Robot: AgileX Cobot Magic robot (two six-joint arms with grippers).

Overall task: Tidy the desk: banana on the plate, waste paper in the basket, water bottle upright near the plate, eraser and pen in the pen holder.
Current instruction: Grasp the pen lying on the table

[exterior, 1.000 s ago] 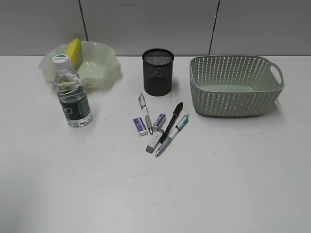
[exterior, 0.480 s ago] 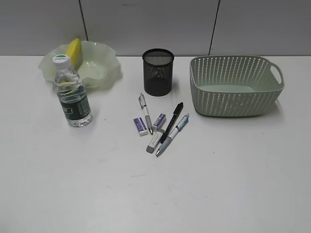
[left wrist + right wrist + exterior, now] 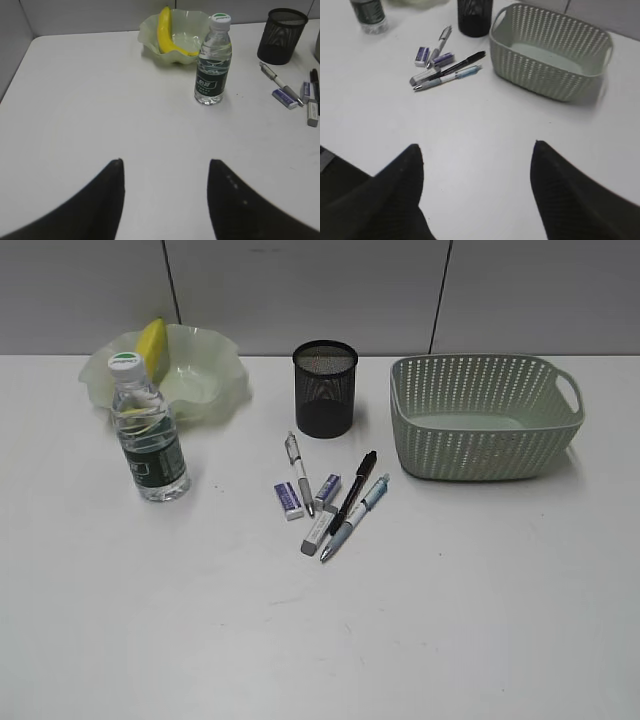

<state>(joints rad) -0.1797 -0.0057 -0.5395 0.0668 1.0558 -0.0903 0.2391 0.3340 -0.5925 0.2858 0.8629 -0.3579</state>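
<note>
I should next use my right gripper to grab the pale blue pen by its body (image 3: pixel 352 523). Then the pen can be tidied into the pen holder (image 3: pixel 325 388).
The banana (image 3: pixel 151 340) lies in the pale green plate (image 3: pixel 210 375) at the back left. The water bottle (image 3: pixel 148 435) stands upright in front of the plate, also in the left wrist view (image 3: pixel 213 62). Three pens (image 3: pixel 353 492) and three erasers (image 3: pixel 289 499) lie on the desk (image 3: pixel 450 610) in front of the black mesh pen holder (image 3: pixel 325 388). The green basket (image 3: pixel 485 415) stands at the right; what shows of its floor in the right wrist view (image 3: pixel 550 52) is bare. No waste paper is in view. My left gripper (image 3: pixel 166 162) and right gripper (image 3: pixel 477 146) are open, empty, over bare desk.
A grey panelled wall (image 3: pixel 320 290) runs along the back edge of the desk. Neither arm shows in the exterior view. The pens and erasers also show in the right wrist view (image 3: pixel 445 67), left of the basket.
</note>
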